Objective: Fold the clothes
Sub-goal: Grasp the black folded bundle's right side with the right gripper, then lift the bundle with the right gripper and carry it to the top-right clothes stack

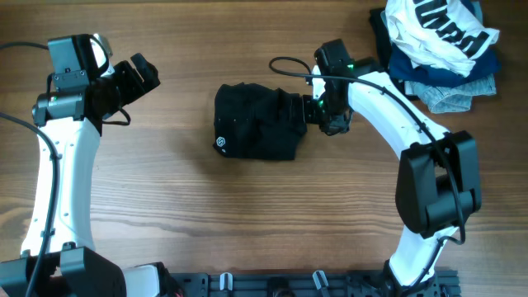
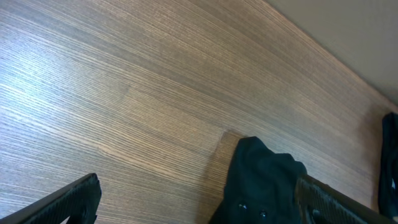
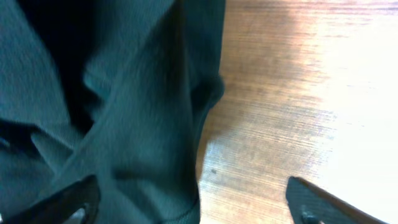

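The folded black T-shirt should go on the garment pile, so my right gripper should next grab the T-shirt by its edge nearest the pile to stack the bundle there.
The black T-shirt (image 1: 254,121) lies folded into a small bundle in the middle of the table, its white round logo (image 1: 221,142) at the front left corner. My right gripper (image 1: 307,110) is open at the bundle's right edge. In the right wrist view the dark cloth (image 3: 118,106) fills the left half, between and past the open fingers (image 3: 193,202). My left gripper (image 1: 142,73) is open and empty, up at the far left, well away from the shirt. The left wrist view shows the shirt (image 2: 261,180) ahead by the right finger.
A pile of other garments sits at the back right corner: a white one with black lettering (image 1: 441,29) on blue and grey ones (image 1: 450,82). Bare wooden table (image 1: 206,214) lies in front of and left of the shirt.
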`<state>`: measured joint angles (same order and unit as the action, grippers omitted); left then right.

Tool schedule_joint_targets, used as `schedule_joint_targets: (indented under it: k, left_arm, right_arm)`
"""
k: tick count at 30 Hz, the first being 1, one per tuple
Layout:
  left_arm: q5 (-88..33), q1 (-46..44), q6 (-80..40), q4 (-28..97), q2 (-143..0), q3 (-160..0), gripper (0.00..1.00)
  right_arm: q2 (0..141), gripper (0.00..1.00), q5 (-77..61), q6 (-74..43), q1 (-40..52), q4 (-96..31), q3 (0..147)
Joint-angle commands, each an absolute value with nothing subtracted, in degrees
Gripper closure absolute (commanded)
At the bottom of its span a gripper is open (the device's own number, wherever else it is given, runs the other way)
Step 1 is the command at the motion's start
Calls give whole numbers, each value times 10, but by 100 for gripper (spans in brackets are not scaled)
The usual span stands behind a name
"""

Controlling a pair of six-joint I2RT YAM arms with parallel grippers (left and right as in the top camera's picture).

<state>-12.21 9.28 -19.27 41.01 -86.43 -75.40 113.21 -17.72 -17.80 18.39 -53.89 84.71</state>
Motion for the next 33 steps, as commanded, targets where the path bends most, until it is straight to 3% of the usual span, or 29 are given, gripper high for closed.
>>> schedule_joint_targets:
  k: [1,18,21,23,26,29,33]
  left_arm:
    - [-119,95,-197,410,-871,-752,0]
    - [-119,95,-197,411,-871,-752,0]
    - [-119,95,-197,414,-871,-752,0]
    - [-119,95,-197,415,-871,-750,0]
    - [-119,95,-197,415,-871,-750,0]
    - [-119,95,-197,415,-871,-750,0]
    - [-119,95,-197,414,-871,-750,0]
  right_arm:
    - [1114,0,-178,-162,176,-519,847]
    - [1257,1,-286,-183,185,-383,846]
    - [1281,18,-327,-182,196,-366,846]
    - [1300,35,-368,-179,212,-356,846]
    - [1308,48,-389,-163,223,-360,846]
    - [1306,96,-398,-163,222,-354,846]
    - [1292,95,-483,-152,198,-316,852]
